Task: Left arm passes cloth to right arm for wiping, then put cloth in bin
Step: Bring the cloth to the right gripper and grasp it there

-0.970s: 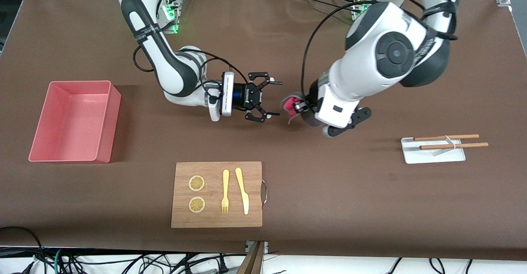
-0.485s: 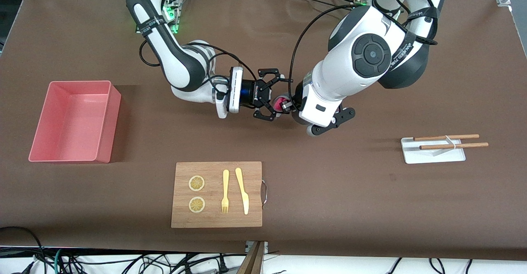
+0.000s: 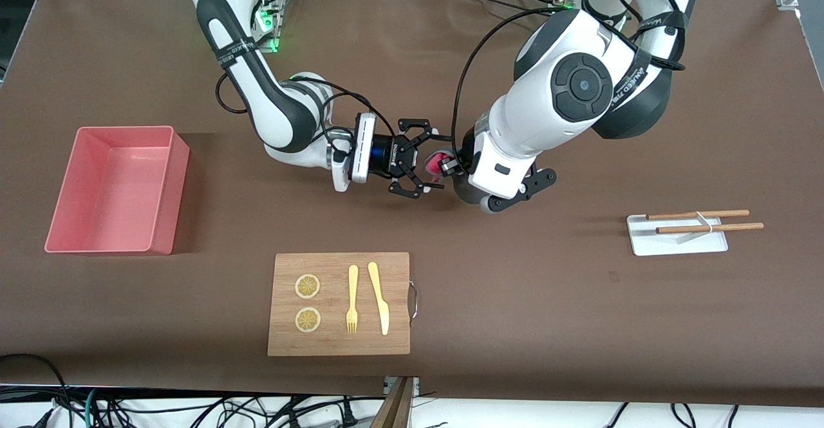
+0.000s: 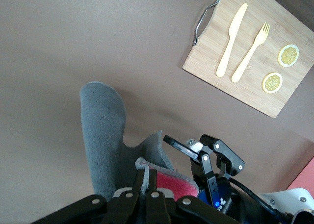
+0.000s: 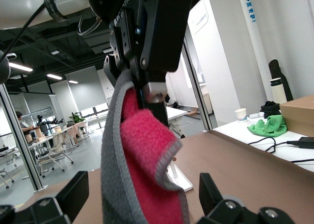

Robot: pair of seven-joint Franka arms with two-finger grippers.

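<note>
Next, the right gripper grabs the cloth (image 5: pixel 142 160) by its grey-edged hanging corner (image 5: pixel 169 211), so that the cloth passes over for wiping.
The cloth (image 3: pixel 432 160), pink on one face and grey on the other, hangs over the middle of the table. My left gripper (image 3: pixel 447 166) is shut on its upper edge. In the left wrist view the black fingers (image 4: pixel 141 181) pinch the cloth's (image 4: pixel 104 138) folded hem. My right gripper (image 3: pixel 438 161) is open and points at the left hand, one finger on each side of the cloth. In the right wrist view the cloth (image 5: pixel 142 160) hangs between the right gripper's (image 5: pixel 142 200) spread fingers without touching them. The pink bin (image 3: pixel 168 204) stands at the right arm's end.
A wooden cutting board (image 3: pixel 335 341) with a fork, a knife and two lemon slices lies nearer to the front camera than the grippers. A white tray (image 3: pixel 669 245) with two chopsticks sits toward the left arm's end.
A second ago the grippers were apart. Both moved toward each other, and the right gripper's open fingers now straddle the cloth held by the left gripper.
</note>
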